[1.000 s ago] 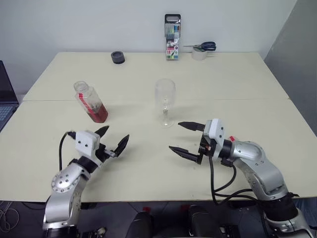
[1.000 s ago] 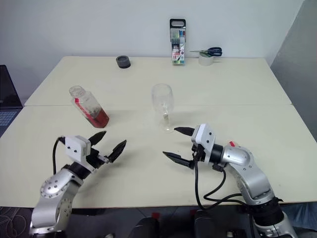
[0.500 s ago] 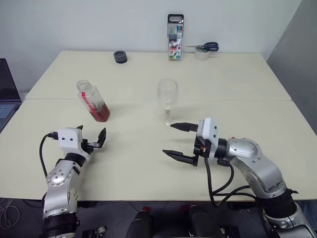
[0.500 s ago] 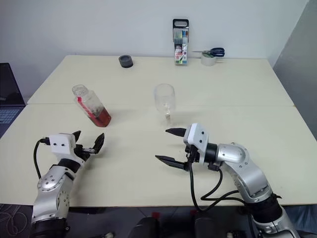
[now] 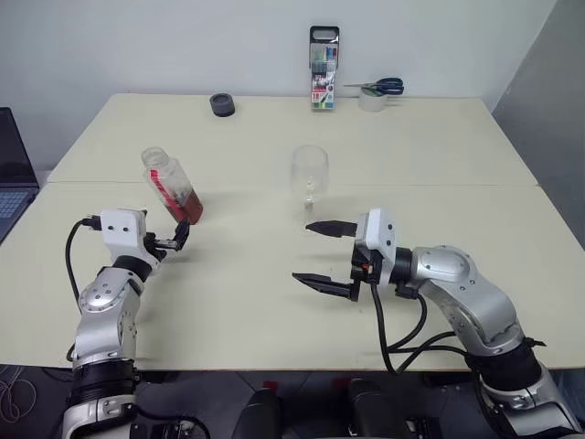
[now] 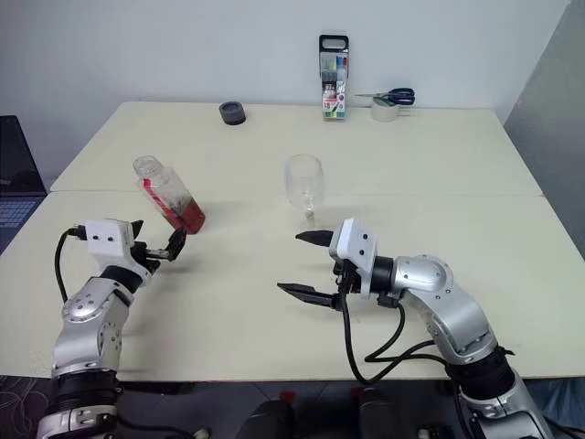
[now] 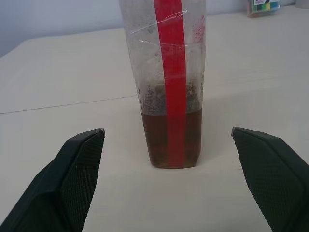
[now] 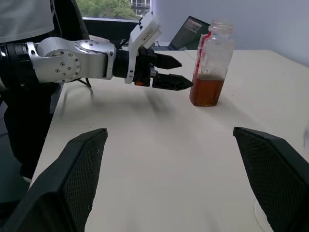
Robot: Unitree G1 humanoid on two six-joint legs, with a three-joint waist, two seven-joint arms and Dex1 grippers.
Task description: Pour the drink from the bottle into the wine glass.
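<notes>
My left gripper moves toward the bottle's base first, then closes on it, since bare tabletop still shows between its fingers and the base.
The bottle stands uncapped and upright on the left half of the table, a red strip down its side. The reddish-brown drink fills its lower part. My left gripper is open just short of the bottle's base, level and aimed at it, with nothing between its fingers. The empty wine glass stands upright near the table's middle. My right gripper is open in front of the glass, pointing left, and its upper finger covers the glass's foot.
Along the far edge are a black round object, a standing marker pack and scissors on a tape roll. A laptop sits off the table's left side.
My left gripper has moved forward and to the left, up to the bottle's base, still open. The right gripper has edged slightly left. The bottle and glass have stayed put.
</notes>
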